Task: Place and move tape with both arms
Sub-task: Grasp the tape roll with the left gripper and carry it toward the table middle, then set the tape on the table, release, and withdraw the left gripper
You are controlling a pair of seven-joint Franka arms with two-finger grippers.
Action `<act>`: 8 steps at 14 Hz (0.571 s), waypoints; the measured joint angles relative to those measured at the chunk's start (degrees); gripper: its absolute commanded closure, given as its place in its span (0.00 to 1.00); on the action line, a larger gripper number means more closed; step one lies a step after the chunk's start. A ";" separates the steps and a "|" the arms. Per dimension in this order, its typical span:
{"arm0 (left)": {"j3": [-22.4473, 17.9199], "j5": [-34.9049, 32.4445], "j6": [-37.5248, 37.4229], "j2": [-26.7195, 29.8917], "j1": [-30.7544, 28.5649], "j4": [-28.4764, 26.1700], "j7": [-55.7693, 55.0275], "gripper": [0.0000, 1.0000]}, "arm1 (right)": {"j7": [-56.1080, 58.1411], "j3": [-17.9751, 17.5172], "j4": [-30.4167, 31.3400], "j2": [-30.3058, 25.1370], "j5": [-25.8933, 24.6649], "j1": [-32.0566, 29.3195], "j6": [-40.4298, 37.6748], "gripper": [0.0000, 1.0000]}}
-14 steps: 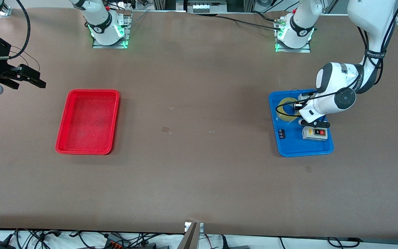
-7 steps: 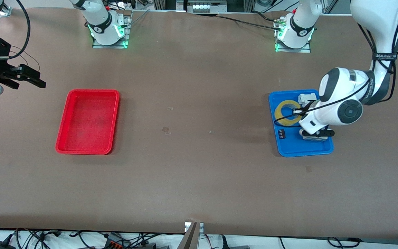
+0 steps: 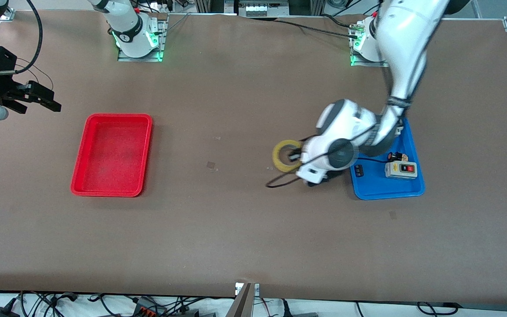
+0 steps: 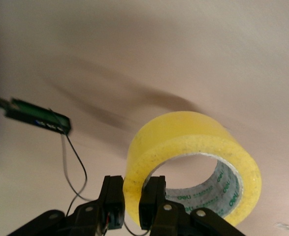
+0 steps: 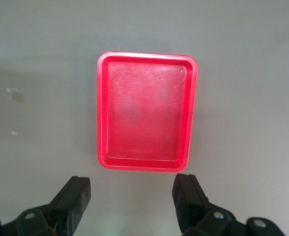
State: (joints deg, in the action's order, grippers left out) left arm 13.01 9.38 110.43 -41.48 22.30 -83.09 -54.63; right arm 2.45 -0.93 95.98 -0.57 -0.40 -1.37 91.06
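Note:
The yellow tape roll [image 3: 281,161] [image 4: 188,128] is hanging above the table and would fall if I opened now, so my left gripper should keep holding it and first move about 11 cm toward the red tray and about 4 cm down, then let go.
The yellow-tan tape roll [image 3: 285,156] hangs in the air over the bare table, between the blue tray [image 3: 412,187] and the table's middle. My left gripper [image 3: 298,155] is shut on its wall, one finger inside the hollow centre and one outside. The left wrist view shows the roll [image 4: 193,142] pinched between the fingers of the left gripper [image 4: 133,204]. My right gripper [image 3: 42,100] is open and empty, held high at the right arm's end of the table and waiting. In the right wrist view the right gripper [image 5: 132,199] spreads wide above the red tray [image 5: 146,110].
The red tray [image 3: 112,154] lies toward the right arm's end. The blue tray holds a white-grey switch box with a red button [image 3: 401,170], a small black part [image 3: 358,170] and another small part [image 3: 397,156]. A black cable loops under the left wrist.
The left gripper has lifted the tape out of the blue tray and carried it toward the table's middle. The right arm has just begun to move slightly.

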 measured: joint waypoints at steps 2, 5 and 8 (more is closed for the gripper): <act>0.04 0.03 5.94 -3.29 5.72 2.10 -6.52 0.61 | 0.00 0.01 0.00 0.02 0.00 -0.01 0.00 0.00; -0.09 0.02 10.94 -5.82 10.09 2.59 -9.41 0.00 | 0.00 0.18 0.00 0.02 0.00 -0.04 0.00 0.00; -1.09 -0.33 8.16 -5.64 9.06 3.74 -9.36 0.00 | -0.05 0.43 0.00 0.02 0.00 -0.11 0.01 0.00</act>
State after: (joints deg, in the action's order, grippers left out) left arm 11.92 9.05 118.59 -47.13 31.36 -79.35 -63.99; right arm 2.40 -0.50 95.98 -0.54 -0.39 -1.48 91.07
